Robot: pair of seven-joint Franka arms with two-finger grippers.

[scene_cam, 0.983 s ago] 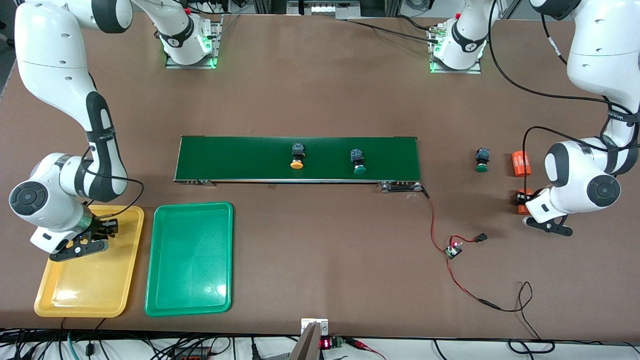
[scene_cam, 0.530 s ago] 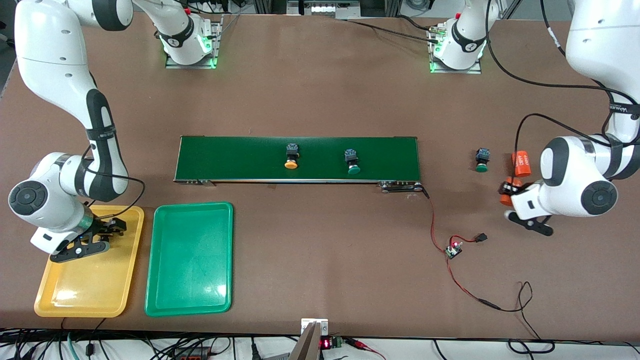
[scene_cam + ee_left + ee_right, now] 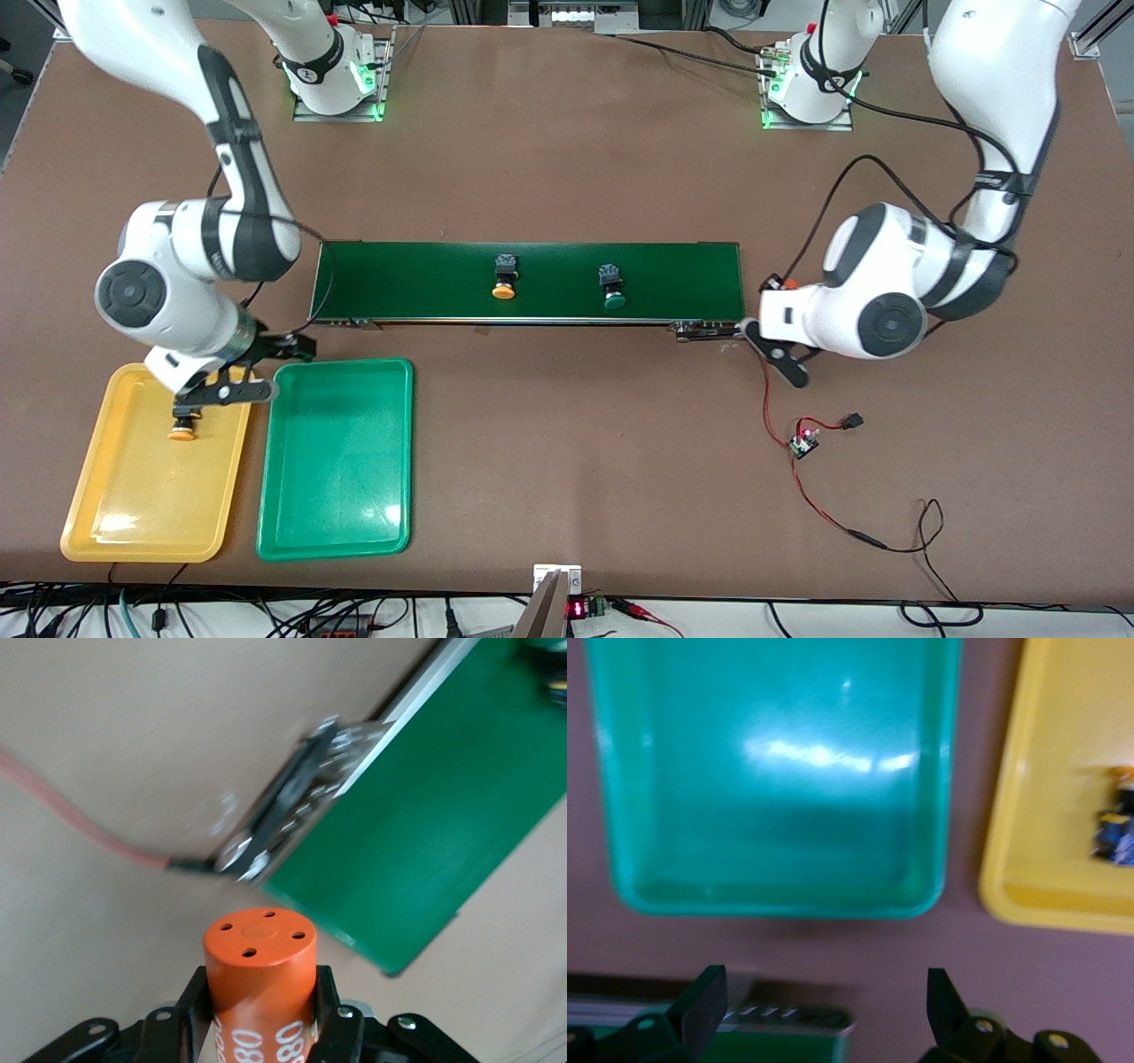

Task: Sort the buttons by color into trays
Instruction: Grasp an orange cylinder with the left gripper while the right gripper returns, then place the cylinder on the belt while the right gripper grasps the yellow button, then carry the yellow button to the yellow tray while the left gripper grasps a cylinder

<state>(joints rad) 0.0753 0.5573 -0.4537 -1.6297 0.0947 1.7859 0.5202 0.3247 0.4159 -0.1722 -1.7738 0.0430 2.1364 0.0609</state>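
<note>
The belt's orange-capped button should go into the yellow tray (image 3: 115, 523), so my right gripper will next grab the button by its dark body, behind the cap (image 3: 504, 291), to sort it.
One orange-capped button (image 3: 182, 431) lies in the yellow tray (image 3: 115, 523); the right wrist view shows that button (image 3: 1116, 828) too. My right gripper (image 3: 261, 368) hangs open and empty over the gap between the belt and the green tray (image 3: 337, 514). Two buttons ride the dark-green belt (image 3: 399, 279): an orange-capped one (image 3: 504, 276) and a green-capped one (image 3: 612, 288). Over the table at the belt's end toward the left arm, my left gripper (image 3: 769, 323) is shut on an orange cylinder (image 3: 260, 979) marked with white digits.
A red wire (image 3: 775, 416) runs from the belt's motor end (image 3: 292, 815) to a small circuit board (image 3: 804, 440) nearer the front camera. The green tray (image 3: 771, 771) holds nothing. The belt's end toward the right arm (image 3: 744, 1028) lies just behind and to the right of my right gripper.
My right gripper opened, left the orange-capped button in the yellow tray, then rose toward the belt. The left arm carried the cylinder to the belt's end. Both belt buttons drifted toward the right arm's end.
</note>
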